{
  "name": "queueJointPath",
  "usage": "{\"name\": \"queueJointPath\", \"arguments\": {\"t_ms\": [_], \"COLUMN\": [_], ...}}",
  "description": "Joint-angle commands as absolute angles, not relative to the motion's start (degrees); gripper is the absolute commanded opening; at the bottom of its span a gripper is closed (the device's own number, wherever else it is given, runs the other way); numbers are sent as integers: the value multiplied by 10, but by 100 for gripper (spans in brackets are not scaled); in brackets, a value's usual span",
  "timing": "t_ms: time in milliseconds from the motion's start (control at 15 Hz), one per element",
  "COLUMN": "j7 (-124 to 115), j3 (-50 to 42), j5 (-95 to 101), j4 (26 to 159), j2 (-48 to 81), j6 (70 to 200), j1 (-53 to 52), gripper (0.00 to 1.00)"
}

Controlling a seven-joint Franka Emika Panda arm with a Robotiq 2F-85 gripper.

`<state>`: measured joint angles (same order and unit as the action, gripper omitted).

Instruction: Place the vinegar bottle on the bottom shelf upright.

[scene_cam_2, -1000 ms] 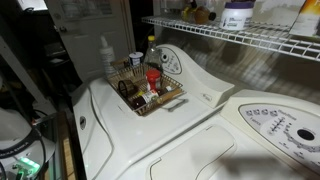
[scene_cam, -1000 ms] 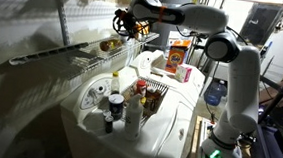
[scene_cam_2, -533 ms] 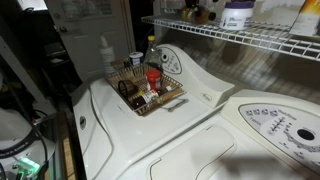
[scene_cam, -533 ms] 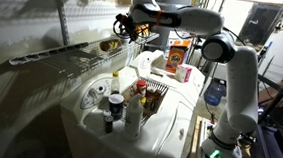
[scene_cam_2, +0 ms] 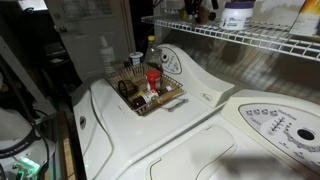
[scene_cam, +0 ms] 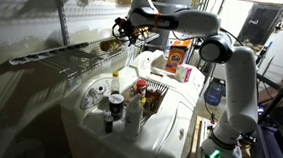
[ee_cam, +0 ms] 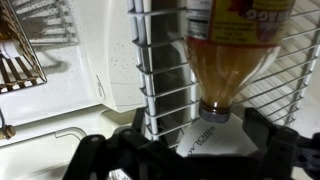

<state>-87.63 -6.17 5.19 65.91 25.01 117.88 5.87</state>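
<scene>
My gripper is to grab the vinegar bottle (ee_cam: 225, 50) next by its neck at the cap end, so the bottle's base stays free to stand upright on the bottom shelf.
The vinegar bottle (ee_cam: 225, 50), clear with amber liquid and a dark cap, fills the top of the wrist view against the wire grid of the bottom shelf (ee_cam: 160, 70). Its cap end points toward my gripper (ee_cam: 195, 135). The jaws stand wide apart on either side of the cap, with a gap on each side. In an exterior view my gripper (scene_cam: 125, 28) is at the shelf (scene_cam: 73, 54), just above its rail. In an exterior view the shelf (scene_cam_2: 240, 38) runs along the top right, with my gripper (scene_cam_2: 205, 10) dark and partly cut off. The bottle lies on its side.
A wire basket (scene_cam_2: 150, 92) of bottles and jars sits on the white washer top (scene_cam_2: 190, 130); it also shows in an exterior view (scene_cam: 149, 90). Loose bottles (scene_cam: 115, 102) stand in front. A detergent box (scene_cam: 178, 54) and a white jar (scene_cam_2: 238, 14) are near the shelf.
</scene>
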Motion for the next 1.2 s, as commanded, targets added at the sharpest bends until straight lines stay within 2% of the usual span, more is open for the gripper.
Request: {"name": "queueJointPath", "arguments": {"t_ms": [0,333,467,533,667,733,800,1133], "j7": [-891,-902,-906,-908,-910,-912,-912,-921], "j3": [-57,-52,-51,-52,-51,-51,-50,-49], "j5": [34,17,15,16,16,16,16,17], "j4": [652,646,644,643,641,640,639,639], "j2": [259,265,266,267,267,267,267,269], "j6": [1174,1168,1169,1170,1171,1171,1171,1173], "j1": [62,61,61,60,60,60,60,58], "gripper": [100,97,93,88,85,80,82,74]}}
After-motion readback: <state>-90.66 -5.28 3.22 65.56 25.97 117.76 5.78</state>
